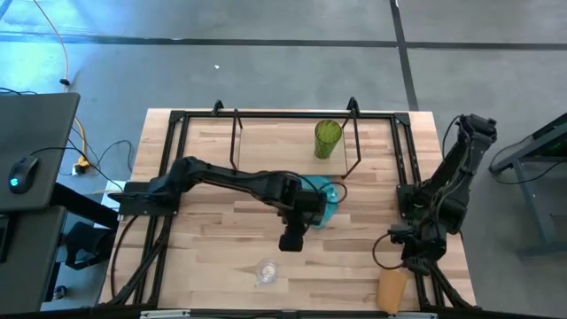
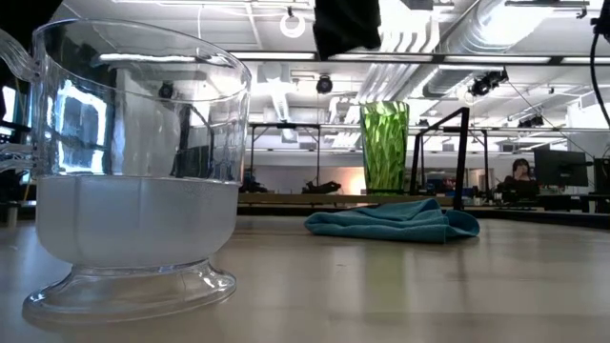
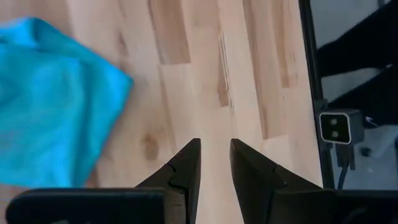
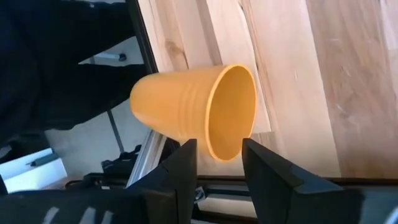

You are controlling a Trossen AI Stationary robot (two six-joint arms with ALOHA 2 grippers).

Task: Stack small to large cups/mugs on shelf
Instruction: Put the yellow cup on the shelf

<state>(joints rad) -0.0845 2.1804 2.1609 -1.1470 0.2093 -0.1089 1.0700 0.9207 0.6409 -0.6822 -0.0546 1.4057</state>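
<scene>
My right gripper is to take hold of the orange cup by its rim [image 4: 217, 81] next, so that it can set the cup upright for stacking on the shelf.
The small clear glass cup [image 1: 267, 271] stands upright near the table's front edge and fills the left of the low view [image 2: 133, 171]. The green tumbler [image 1: 328, 139] stands upright on the shelf's wood base [image 2: 315, 198], between its dark rods [image 1: 358, 142]. The orange cup [image 1: 391, 291] lies on its side at the near right, its mouth [image 4: 231, 112] turned toward the table's middle. My right gripper [image 4: 219, 163] hovers open above the orange cup's rim and touches nothing. My left gripper [image 3: 214, 163] hangs open over bare wood beside the turquoise cloth, raised above the table [image 1: 292, 241].
A crumpled turquoise cloth [image 1: 323, 199] lies at the table's middle, just in front of the shelf. A black tube frame [image 1: 406, 159] runs around the table top. A small camera [image 3: 339, 127] sits at the near edge. A desk with a mouse [image 1: 22, 168] stands left.
</scene>
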